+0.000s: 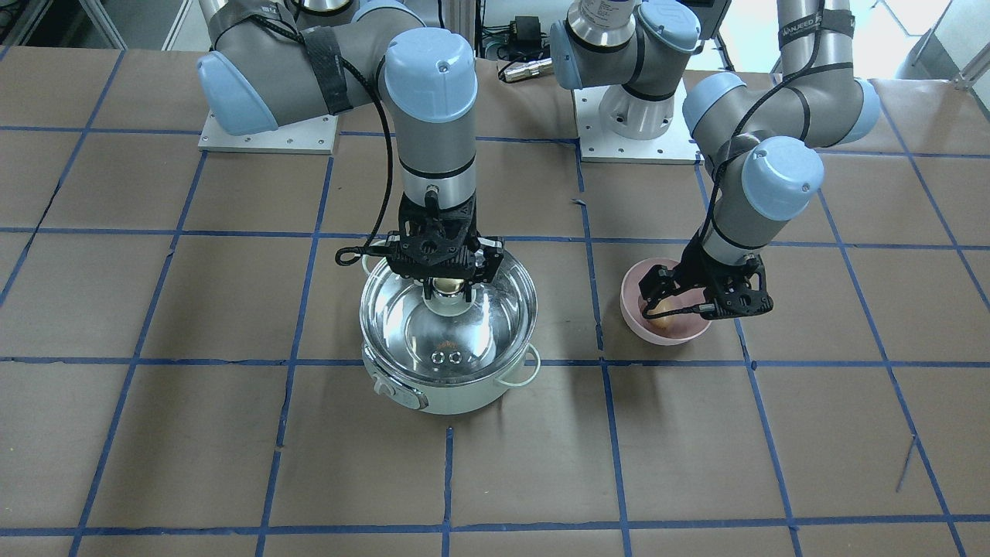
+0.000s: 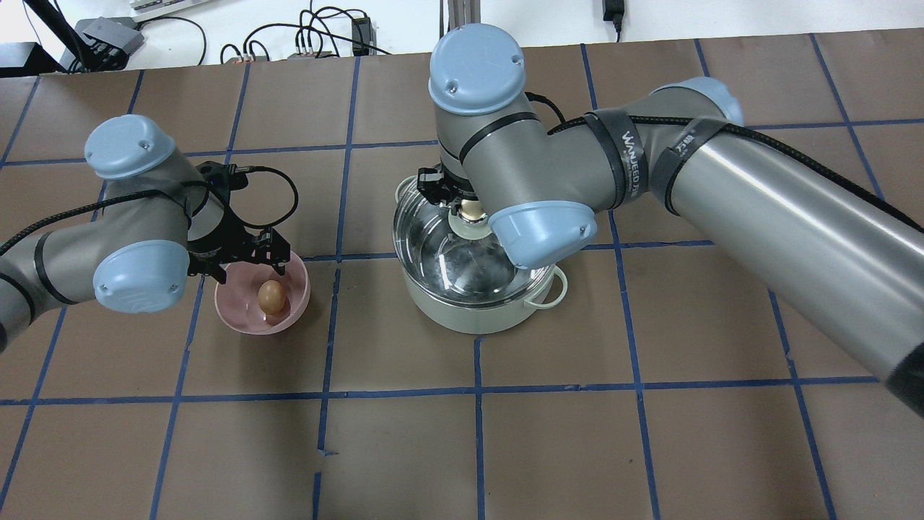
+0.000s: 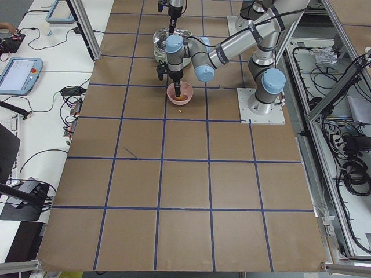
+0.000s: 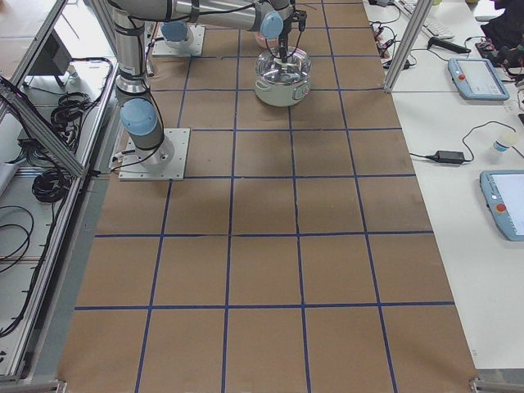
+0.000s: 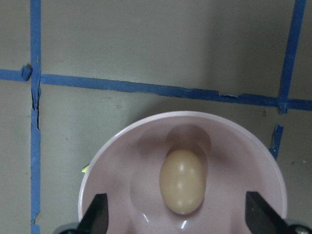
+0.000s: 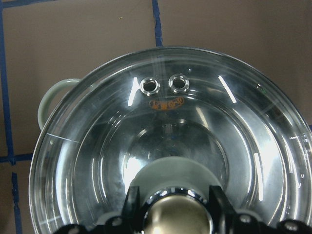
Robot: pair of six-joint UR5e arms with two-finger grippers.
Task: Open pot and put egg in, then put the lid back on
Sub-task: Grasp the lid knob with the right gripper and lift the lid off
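Observation:
My left gripper will put the egg in the pot, so next it should grab the tan egg by its rounded body for that.
The mint-green pot stands mid-table, also in the overhead view. The clear glass lid sits over it and seems to rest flush on the rim. My right gripper is shut on the lid's beige knob, one finger on each side. The lid's vent holes face away from the wrist. The tan egg lies in a pink bowl. My left gripper is open just above the bowl, its fingers either side of the egg and clear of it. The egg also shows from overhead.
The pink bowl stands about one tile from the pot, on the robot's left. The brown table has a blue tape grid. Both arm bases are bolted at the robot's edge of the table.

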